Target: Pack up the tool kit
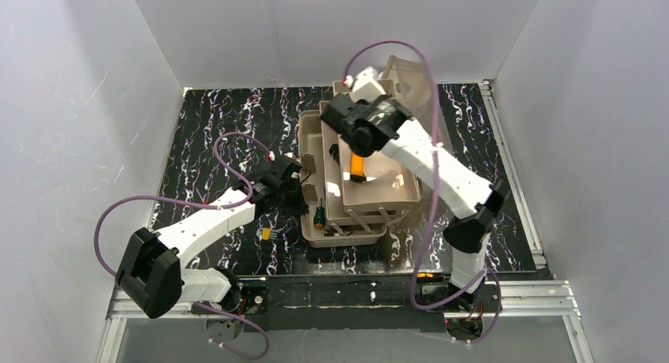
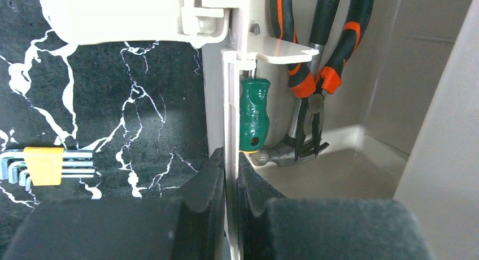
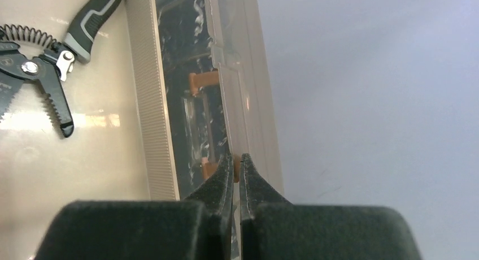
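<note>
My fingers hold the translucent lid [image 1: 410, 79] upright, far from the toolbox's open rim [image 1: 300, 134], so it is too early to release. My right gripper should swing it about 10 cm across, over the toolbox, and about 1 cm down next.
The open toolbox [image 1: 315, 134] stands mid-table with beige trays [image 1: 379, 191] in it. Its translucent brown lid [image 1: 410, 79] stands up at the right side. My left gripper [image 1: 292, 181] is shut on the box's left wall [image 2: 230, 102]. Just inside that wall are the green screwdriver [image 2: 254, 113], orange-and-black pliers [image 2: 308, 73] and a hammer head [image 2: 279, 154]. The screwdriver also shows in the top view [image 1: 319, 215]. My right gripper [image 1: 371, 83] is shut on the edge of the translucent lid [image 3: 243, 73]. A grey-handled wire stripper [image 3: 39, 73] lies in the tray [image 3: 85, 169] beside it.
A hex key set in a yellow holder [image 2: 42, 165] lies on the black marbled table left of the box, also in the top view [image 1: 266, 233]. The cream latch [image 2: 113, 14] shows above it. Grey enclosure walls surround the table.
</note>
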Tool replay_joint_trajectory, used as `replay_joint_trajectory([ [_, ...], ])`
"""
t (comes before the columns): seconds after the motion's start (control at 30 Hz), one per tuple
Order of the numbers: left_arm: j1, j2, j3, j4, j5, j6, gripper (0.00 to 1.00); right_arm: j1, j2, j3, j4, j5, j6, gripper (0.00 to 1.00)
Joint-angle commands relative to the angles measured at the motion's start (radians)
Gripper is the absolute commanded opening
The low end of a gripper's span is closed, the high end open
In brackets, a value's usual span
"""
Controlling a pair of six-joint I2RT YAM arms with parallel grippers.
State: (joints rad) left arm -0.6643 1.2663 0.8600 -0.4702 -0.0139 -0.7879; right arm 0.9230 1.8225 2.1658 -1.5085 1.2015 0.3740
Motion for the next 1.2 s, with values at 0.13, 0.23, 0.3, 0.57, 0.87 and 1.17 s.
replay_joint_trajectory([
  [0.13, -0.019, -0.039, -0.005, 0.204, 0.137, -0.093, 0.0, 0.182, 0.167, 0.096, 0.114, 0.208, -0.09, 0.01],
  [0.23, -0.016, -0.073, -0.025, 0.194, 0.12, -0.103, 0.0, 0.281, 0.058, -0.152, 0.588, 0.216, -0.381, 0.05],
  [0.3, -0.008, -0.092, -0.053, 0.219, 0.132, -0.12, 0.01, 0.33, -0.045, -0.355, 0.994, 0.166, -0.636, 0.39],
  [0.57, 0.025, -0.162, -0.056, 0.167, 0.112, -0.081, 0.14, 0.443, -0.277, -0.376, 1.011, -0.156, -0.446, 0.82],
  [0.87, 0.032, -0.23, -0.037, 0.093, 0.063, -0.036, 0.24, 0.343, -0.499, -0.452, 0.79, -0.437, -0.132, 0.84],
  [1.17, 0.033, -0.309, 0.018, -0.065, -0.084, 0.038, 0.28, 0.083, -0.726, -0.732, 0.824, -0.744, -0.011, 0.84],
])
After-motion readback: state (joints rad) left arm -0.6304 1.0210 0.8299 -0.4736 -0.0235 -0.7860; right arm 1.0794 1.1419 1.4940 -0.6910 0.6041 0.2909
